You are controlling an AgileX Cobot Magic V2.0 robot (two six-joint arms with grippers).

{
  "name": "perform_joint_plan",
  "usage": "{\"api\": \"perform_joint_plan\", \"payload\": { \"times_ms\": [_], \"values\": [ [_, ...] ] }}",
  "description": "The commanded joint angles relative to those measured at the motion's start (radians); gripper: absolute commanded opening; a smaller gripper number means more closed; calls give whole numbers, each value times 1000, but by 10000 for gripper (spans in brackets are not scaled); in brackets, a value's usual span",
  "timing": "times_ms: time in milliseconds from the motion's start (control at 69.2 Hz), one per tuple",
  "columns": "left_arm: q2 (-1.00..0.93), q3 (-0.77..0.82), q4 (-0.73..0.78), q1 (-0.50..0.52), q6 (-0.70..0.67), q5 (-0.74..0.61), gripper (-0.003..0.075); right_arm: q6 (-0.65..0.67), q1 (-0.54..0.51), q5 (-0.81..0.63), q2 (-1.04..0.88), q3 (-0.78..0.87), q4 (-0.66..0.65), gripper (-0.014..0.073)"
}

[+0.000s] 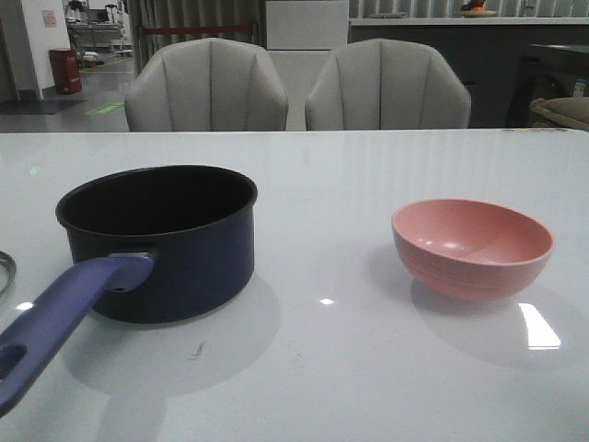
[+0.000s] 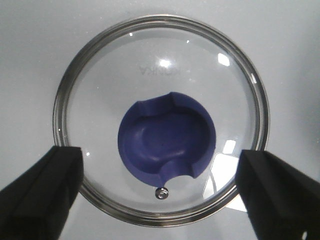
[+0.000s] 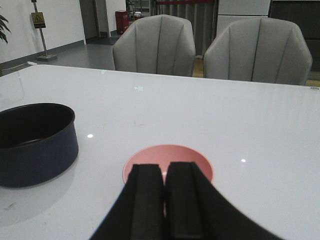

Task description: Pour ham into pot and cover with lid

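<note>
My left fingers are still well above the notched blue knob (image 2: 167,137), so it is too early to close. My left gripper lowers first, then closes on the knob.
The dark navy pot (image 1: 161,241) stands on the left of the table, its purple-blue handle (image 1: 60,318) pointing to the front left. It also shows in the right wrist view (image 3: 35,142). The glass lid (image 2: 162,60) with its notched blue knob (image 2: 167,137) lies flat on the table under my left gripper (image 2: 160,195). That gripper is open wide and above the lid, its fingers (image 2: 35,195) apart on either side. Only the lid's rim (image 1: 5,270) shows in the front view. My right gripper (image 3: 164,172) is shut and empty, short of the pink bowl (image 3: 170,155). No ham shows.
The pink bowl (image 1: 472,247) stands on the right of the white table (image 1: 322,175); its visible inside looks bare. Two grey chairs (image 1: 207,85) stand behind the table's far edge. Neither arm shows in the front view.
</note>
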Motion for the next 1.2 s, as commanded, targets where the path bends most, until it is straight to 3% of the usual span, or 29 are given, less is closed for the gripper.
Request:
{"api": "perform_joint_plan", "payload": {
  "times_ms": [0, 607, 1186],
  "values": [
    [-2, -39, -1, 1, 4, -23, 638, -4, 1, -72, 9, -31, 6, 164],
    [88, -69, -5, 1, 22, -36, 631, -4, 1, -72, 9, -31, 6, 164],
    [131, -79, -5, 1, 35, -26, 395, -4, 1, -72, 9, -31, 6, 161]
  ]
}}
